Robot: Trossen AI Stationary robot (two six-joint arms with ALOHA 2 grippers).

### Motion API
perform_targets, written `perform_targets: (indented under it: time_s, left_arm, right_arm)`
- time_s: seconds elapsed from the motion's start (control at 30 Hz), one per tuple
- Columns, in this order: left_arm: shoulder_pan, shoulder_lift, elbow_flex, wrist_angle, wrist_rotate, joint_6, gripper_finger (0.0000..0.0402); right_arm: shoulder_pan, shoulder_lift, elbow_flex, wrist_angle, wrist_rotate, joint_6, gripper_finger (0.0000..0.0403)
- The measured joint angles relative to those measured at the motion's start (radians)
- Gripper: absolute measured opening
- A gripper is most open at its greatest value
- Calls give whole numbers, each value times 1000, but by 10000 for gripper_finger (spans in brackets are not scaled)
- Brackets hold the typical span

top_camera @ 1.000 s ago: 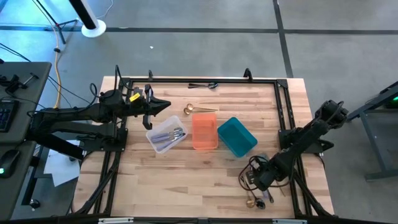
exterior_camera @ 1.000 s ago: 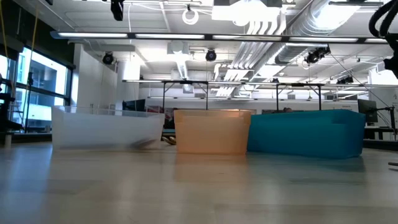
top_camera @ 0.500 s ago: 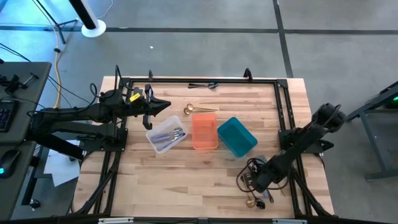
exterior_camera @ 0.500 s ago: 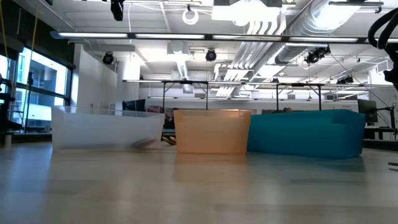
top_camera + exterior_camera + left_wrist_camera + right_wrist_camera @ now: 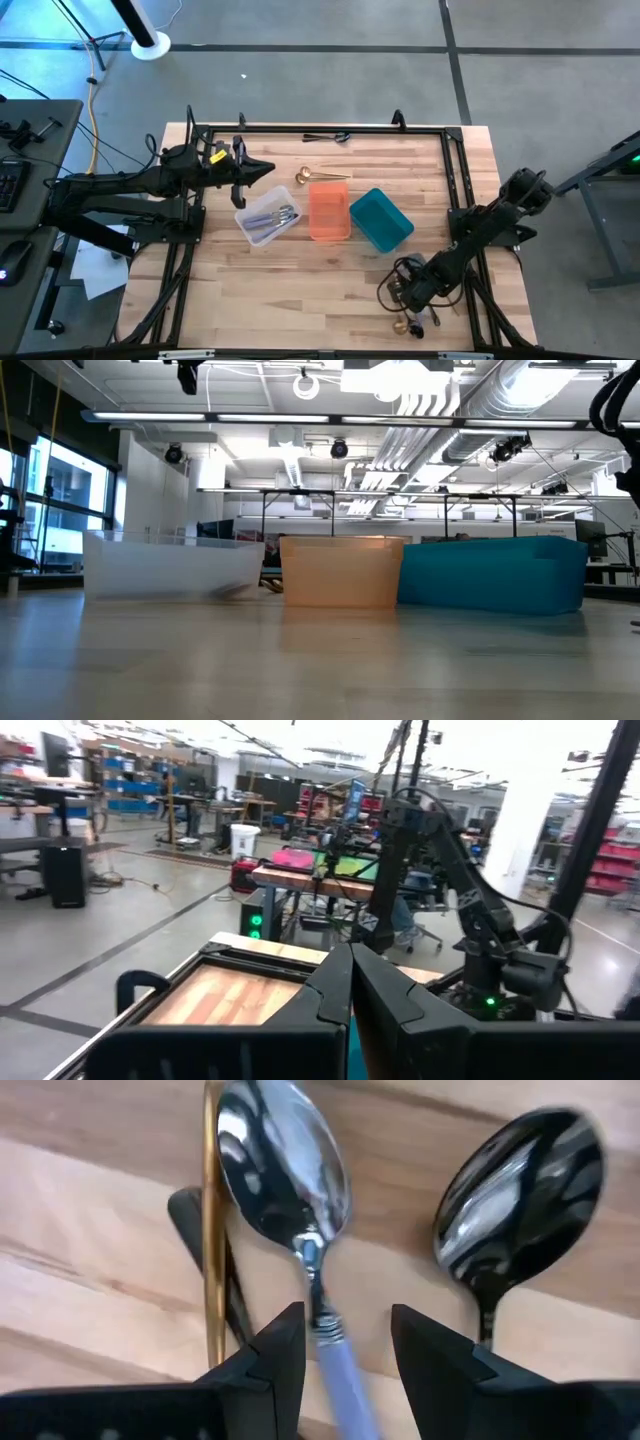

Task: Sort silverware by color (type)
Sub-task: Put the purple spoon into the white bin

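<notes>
I will next take the silver spoon with my right gripper by its narrow neck [image 5: 318,1290], where bare wood leaves finger room, as a gold handle [image 5: 210,1230] crowds the spoon's wide bowl.
At the table's near right, my right gripper [image 5: 398,297] points down, open, over a small cluster of silverware [image 5: 408,322]. In the right wrist view its fingers [image 5: 275,1360] stand on either side of the neck of a silver spoon [image 5: 285,1165] with a pale blue handle, and nothing shows them touching it. Beside this spoon lie a black spoon [image 5: 520,1190], a gold handle [image 5: 210,1230] and a black handle [image 5: 195,1220], all flat on the wood. My left gripper [image 5: 262,172] is shut and level, above the clear bin's far side.
The clear bin [image 5: 268,217] with silver pieces in it, the orange bin [image 5: 329,210] and the teal bin [image 5: 381,219] stand in a row mid-table. A gold spoon [image 5: 318,177] lies behind the orange bin. Black pieces [image 5: 327,136] lie at the far edge.
My right gripper has sunk a little and shifted toward the table's near edge, closer to the silverware cluster. Its fingers keep the same gap.
</notes>
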Motion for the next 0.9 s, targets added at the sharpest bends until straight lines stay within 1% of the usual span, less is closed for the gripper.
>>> perform_targets:
  time_s: [0.17,0.4,0.73,0.83,0.9]
  left_arm:
    - [0,0,0,1,-33,19,0]
    - [0,0,0,0,-33,19,0]
    - [0,0,0,-1,-33,18,0]
    - [0,0,0,-1,-33,18,0]
    - [0,0,0,-1,-33,18,0]
  right_arm:
    - [-21,0,0,-24,9,1,133]
    - [-26,1,0,-21,19,-27,133]
    - [-27,50,5,-15,4,-27,133]
    - [-26,49,4,-28,3,-31,118]
    - [-26,50,4,-36,1,-31,97]
